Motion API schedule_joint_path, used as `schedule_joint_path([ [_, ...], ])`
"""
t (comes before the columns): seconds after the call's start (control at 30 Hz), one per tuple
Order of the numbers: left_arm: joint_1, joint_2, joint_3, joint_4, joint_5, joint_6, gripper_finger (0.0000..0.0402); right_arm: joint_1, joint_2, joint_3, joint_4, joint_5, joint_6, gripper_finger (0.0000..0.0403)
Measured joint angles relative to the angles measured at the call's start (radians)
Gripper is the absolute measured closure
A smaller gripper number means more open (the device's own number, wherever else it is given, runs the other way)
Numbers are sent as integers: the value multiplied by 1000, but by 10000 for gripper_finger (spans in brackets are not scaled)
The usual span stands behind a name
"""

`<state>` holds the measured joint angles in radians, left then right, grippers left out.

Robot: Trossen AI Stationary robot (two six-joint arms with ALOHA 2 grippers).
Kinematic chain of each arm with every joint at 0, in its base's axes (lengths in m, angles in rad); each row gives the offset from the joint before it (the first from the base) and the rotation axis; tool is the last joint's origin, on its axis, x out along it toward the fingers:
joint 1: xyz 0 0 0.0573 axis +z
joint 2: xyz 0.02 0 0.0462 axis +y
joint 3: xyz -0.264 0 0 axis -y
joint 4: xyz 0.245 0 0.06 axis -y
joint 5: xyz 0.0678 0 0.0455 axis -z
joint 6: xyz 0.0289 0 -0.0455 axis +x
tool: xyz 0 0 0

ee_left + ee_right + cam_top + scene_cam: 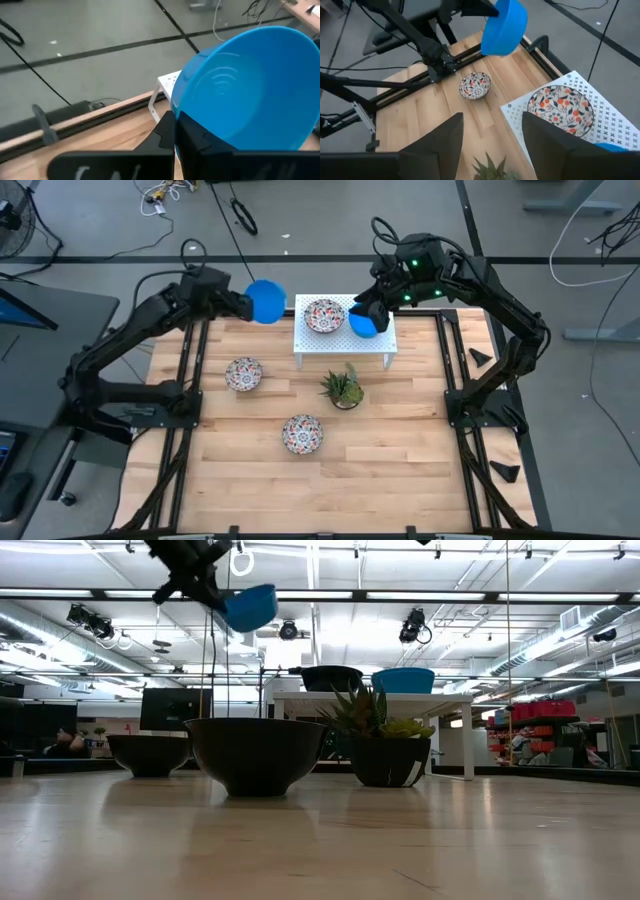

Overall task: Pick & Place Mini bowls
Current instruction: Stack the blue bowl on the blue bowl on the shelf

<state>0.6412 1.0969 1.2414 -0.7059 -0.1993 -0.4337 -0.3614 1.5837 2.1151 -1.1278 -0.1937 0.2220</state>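
Observation:
My right gripper is to take hold of the lifted blue mini bowl by its free rim [283,302] [484,50] next, so it can set the bowl on the white stand.
My left gripper [245,302] is shut on a plain blue mini bowl [266,301], high in the air near the table's far edge, just left of the white stand [345,345]. On the stand sit a floral mini bowl [323,315] and another blue mini bowl [362,326]. My right gripper [492,150] hangs open above the stand's right part with nothing between its fingers. Two floral mini bowls [243,374] [301,433] rest on their bases on the wooden table. My left gripper pinches the blue bowl's rim [176,116] at the side nearest the arm, one finger [200,142] inside the bowl and one outside. The fingers come from the table's left, slanting down. The bowl is lifted clear of table and stand and sits tilted [250,607].
A small potted green plant [343,388] stands mid-table in front of the stand. Black frame rails [190,380] run along both sides of the table. Bare wood lies toward the near edge and at the right.

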Motion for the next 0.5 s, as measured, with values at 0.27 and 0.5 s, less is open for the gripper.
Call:
schedule_joint_path([
  [0.27, -137, 130, 267, -171, -189, 79, 398, 81, 2, 0, 6, 343, -77, 199],
  [0.5, -246, 272, 485, -229, -297, 134, 398, 172, 6, 0, 52, 612, -150, 199],
])
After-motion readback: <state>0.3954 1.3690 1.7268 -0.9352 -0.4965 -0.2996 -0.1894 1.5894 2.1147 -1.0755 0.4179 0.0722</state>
